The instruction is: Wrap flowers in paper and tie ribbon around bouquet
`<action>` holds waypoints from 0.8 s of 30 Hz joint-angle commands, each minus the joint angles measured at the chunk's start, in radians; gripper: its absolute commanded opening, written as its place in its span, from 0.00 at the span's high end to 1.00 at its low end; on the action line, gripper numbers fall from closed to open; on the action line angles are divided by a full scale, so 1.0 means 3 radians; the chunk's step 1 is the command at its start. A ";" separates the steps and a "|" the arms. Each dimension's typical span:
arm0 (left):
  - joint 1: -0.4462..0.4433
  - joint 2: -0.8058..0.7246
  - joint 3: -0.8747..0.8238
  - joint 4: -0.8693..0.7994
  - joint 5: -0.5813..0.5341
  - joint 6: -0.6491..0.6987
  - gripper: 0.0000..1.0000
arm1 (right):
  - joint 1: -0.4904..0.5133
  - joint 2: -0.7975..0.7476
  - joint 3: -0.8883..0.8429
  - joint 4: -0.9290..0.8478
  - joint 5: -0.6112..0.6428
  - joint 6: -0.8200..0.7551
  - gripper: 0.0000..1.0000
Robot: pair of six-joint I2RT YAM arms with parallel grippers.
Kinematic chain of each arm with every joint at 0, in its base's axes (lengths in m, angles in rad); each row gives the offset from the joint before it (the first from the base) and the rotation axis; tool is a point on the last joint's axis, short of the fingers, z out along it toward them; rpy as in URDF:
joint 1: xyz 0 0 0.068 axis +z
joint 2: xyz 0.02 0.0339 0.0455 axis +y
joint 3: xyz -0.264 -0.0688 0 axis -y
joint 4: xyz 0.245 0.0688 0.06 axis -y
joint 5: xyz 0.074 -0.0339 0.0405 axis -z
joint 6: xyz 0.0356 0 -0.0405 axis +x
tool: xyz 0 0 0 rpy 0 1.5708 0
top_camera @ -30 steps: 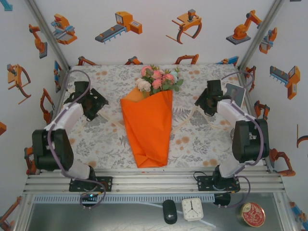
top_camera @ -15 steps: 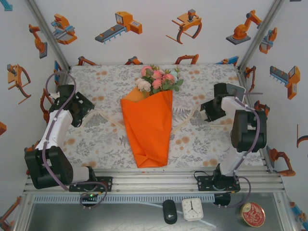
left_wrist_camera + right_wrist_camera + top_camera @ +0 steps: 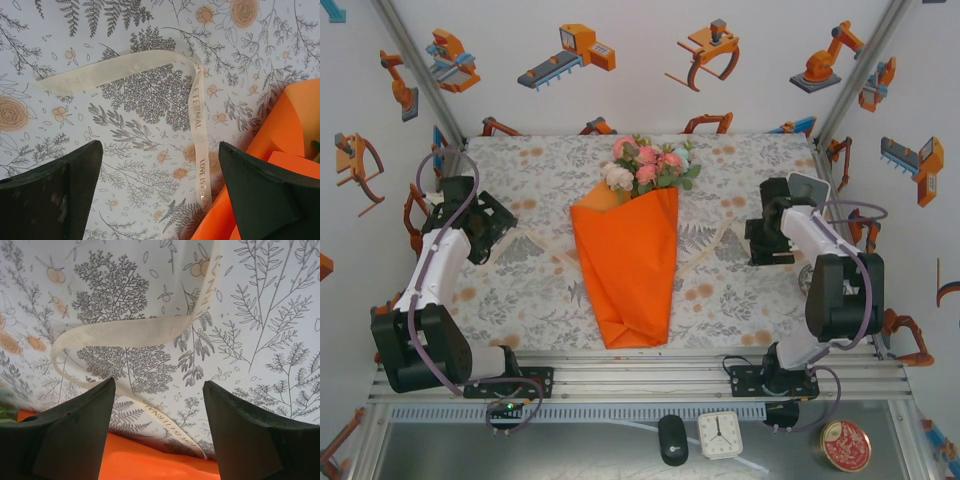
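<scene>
My right gripper takes hold of the cream ribbon's trailing tail (image 3: 739,233) (image 3: 138,332) next, well out from the paper, leaving length to tie around the bouquet.
The bouquet lies in the middle of the table: an orange paper (image 3: 625,270) cone with its tip toward me, the pink and white flowers (image 3: 648,165) sticking out of its far end. A cream ribbon (image 3: 535,242) passes under the cone and trails out flat on both sides. My left gripper (image 3: 498,232) hovers open over the left tail, holding nothing. In the left wrist view the ribbon (image 3: 195,115) bends down beside the paper (image 3: 280,135) between the spread fingers (image 3: 50,195). My right gripper (image 3: 760,240) is open over the right tail, where the ribbon (image 3: 135,332) loops above the paper (image 3: 150,462).
A floral-print cloth (image 3: 750,165) covers the table, boxed in by white walls on the left, far and right sides. On the shelf in front of the metal rail sit a black mouse (image 3: 672,438), a small clock (image 3: 719,435) and a round red tin (image 3: 844,445).
Both grippers have pulled outward, away from the bouquet, the left toward the left wall and the right toward the right wall and nearer. Their jaws have spread wider. The bouquet has not moved.
</scene>
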 commanded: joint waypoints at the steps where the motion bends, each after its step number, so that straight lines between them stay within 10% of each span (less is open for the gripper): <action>1: 0.0022 -0.0073 -0.0050 -0.0075 0.0022 0.0023 0.11 | 0.0007 0.0107 0.0005 -0.0155 0.0289 0.0264 0.34; 13: 0.0114 -0.0091 -0.0092 -0.0136 0.0182 -0.0246 0.10 | -0.0060 0.0485 -0.0163 0.0652 0.0296 -0.0077 0.53; 18: 0.0227 0.0056 -0.0088 -0.0112 0.0309 -0.0578 0.09 | -0.0072 0.0276 -0.0234 0.0832 0.0471 -0.0248 0.96; 24: 0.0278 0.0554 0.0193 0.0016 0.0290 -0.0734 0.13 | -0.0057 -0.0415 -0.0270 0.1722 0.0293 -0.1100 1.00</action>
